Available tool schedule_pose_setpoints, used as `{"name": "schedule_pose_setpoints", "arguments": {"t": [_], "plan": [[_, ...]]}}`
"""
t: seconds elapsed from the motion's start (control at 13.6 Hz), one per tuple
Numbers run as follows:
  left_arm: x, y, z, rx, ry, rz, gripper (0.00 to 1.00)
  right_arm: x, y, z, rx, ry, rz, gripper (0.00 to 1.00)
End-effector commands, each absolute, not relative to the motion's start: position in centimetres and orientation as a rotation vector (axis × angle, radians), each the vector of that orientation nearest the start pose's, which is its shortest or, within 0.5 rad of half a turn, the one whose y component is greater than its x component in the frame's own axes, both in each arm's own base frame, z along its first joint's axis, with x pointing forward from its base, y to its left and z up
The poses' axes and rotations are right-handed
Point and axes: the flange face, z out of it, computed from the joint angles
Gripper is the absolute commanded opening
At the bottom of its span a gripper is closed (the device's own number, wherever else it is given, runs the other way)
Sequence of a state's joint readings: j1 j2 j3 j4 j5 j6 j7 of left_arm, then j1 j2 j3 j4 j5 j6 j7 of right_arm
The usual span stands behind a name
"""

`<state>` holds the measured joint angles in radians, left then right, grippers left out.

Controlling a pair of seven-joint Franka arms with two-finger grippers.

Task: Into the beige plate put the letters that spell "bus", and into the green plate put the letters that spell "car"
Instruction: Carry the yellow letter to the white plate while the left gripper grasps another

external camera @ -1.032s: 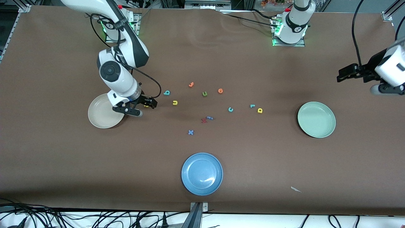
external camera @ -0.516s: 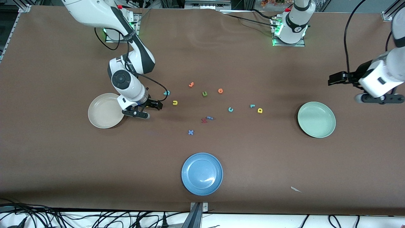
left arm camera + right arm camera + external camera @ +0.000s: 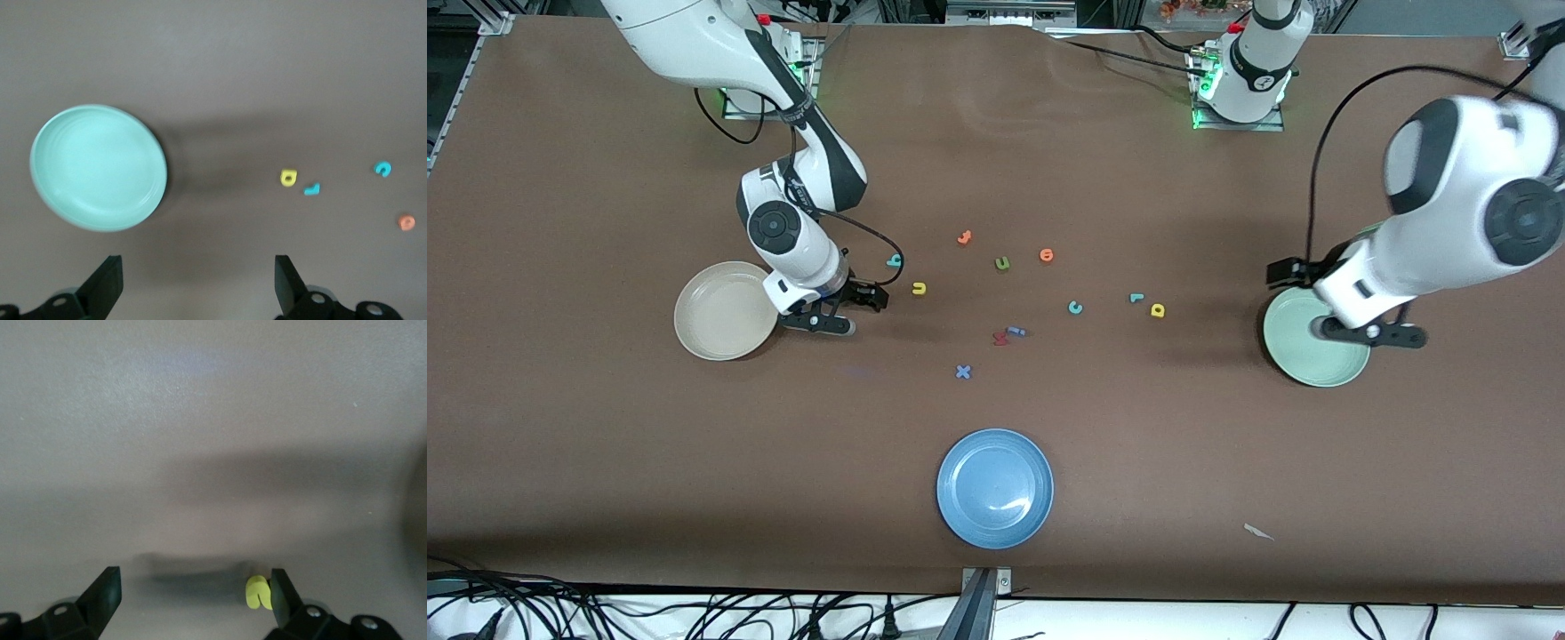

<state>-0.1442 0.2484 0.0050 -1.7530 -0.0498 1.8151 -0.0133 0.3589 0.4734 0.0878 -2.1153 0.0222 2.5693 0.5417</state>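
Note:
My right gripper's fingers are above the small yellow letter [image 3: 257, 591] with a shadow between them, so it should first move about 3 cm across, to bring the letter between its fingers, and lower about 1 cm, and only then close on it.
My right gripper [image 3: 819, 321] is low over the table beside the beige plate [image 3: 713, 322], open. In the right wrist view the gripper [image 3: 193, 600] has a small yellow letter, seemingly an "n" or "u [image 3: 257, 593]", lying on the table below it, seen near the tip of one finger [image 3: 281, 592]. The teal "b" [image 3: 894, 260] and yellow "u" [image 3: 919, 288] lie just past it toward the table's middle. My left gripper [image 3: 1369, 334] hangs open and empty above the green plate [image 3: 1303, 366]. The left wrist view shows the green plate [image 3: 99, 167], the yellow "a" [image 3: 288, 177], the teal "r" [image 3: 312, 190] and the teal "c" [image 3: 383, 169].
Other letters lie mid-table: two orange [image 3: 963, 237] [image 3: 1047, 256], a green one [image 3: 1002, 263], a red one [image 3: 1000, 338], a blue "i" [image 3: 1017, 332] and a blue "x" [image 3: 962, 372]. A blue plate [image 3: 995, 487] sits nearest the camera. A paper scrap [image 3: 1258, 532] lies near the front edge.
My left arm has swung in from the table's end to above the green plate. My right gripper has shifted slightly from the beige plate toward the letters, covering the yellow letter.

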Motion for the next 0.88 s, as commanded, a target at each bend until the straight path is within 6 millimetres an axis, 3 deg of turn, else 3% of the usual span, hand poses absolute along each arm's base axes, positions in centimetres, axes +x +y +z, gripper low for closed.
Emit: {"name": "schedule_pose_setpoints", "arguments": {"t": [0.0,0.37,0.59,0.66,0.81], "plan": [[58.9,-10.7,37.1,-3.192,0.196,0.222,1.00,50.5,23.2,18.2,-3.122,0.131,0.083,0.99],[58.7,-14.8,29.8,-3.218,0.230,0.172,1.00,50.4,22.2,17.8,-3.132,0.129,0.096,0.99],[58.2,-17.1,25.7,-3.227,0.209,0.156,1.00,50.4,22.2,17.8,-3.129,0.143,0.090,0.74],[57.7,-17.4,24.3,-3.226,0.210,0.141,1.00,50.4,22.2,17.8,-3.129,0.143,0.090,0.61],[56.8,-17.5,21.5,-3.224,0.209,0.106,1.00,50.4,22.2,17.8,-3.129,0.143,0.090,0.48]]}}
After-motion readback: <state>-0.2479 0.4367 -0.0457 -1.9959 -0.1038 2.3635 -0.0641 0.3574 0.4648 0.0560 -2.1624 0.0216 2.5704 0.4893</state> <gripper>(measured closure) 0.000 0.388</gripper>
